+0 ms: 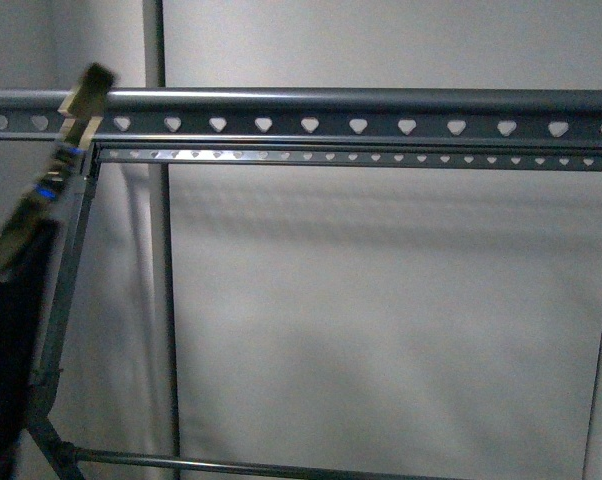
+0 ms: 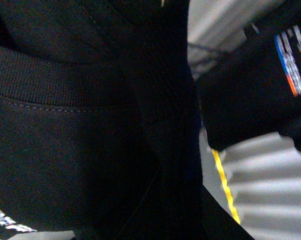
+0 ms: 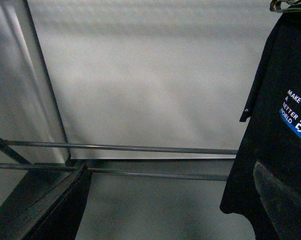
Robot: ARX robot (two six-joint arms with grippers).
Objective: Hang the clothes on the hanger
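Note:
My right gripper is to grab the black T-shirt's (image 1: 6, 350) shoulder next, to hang it on the bar of the grey rack.
The black T-shirt (image 1: 6, 350) hangs at the far left of the front view, below the left end of the grey rack's rail (image 1: 381, 100) with its row of heart-shaped holes. A blurred brass hanger (image 1: 79, 115) slants up from the shirt's top and crosses the rail. In the left wrist view the T-shirt (image 2: 65, 140) fills most of the picture, with its ribbed collar and part of the chest graphic showing. My left gripper is shut on it, and its jaws are hidden under the cloth. My right gripper (image 3: 170, 215) is open and empty, and the shirt with the "MAKE" text (image 3: 283, 145) hangs just beside one of its fingers (image 3: 285, 205).
The rack has a second, thinner punched rail (image 1: 381, 156), slanted legs (image 1: 66, 290) at left and low cross bars (image 3: 115, 146). A plain pale wall stands behind it. A yellow line (image 2: 223, 185) runs along the floor.

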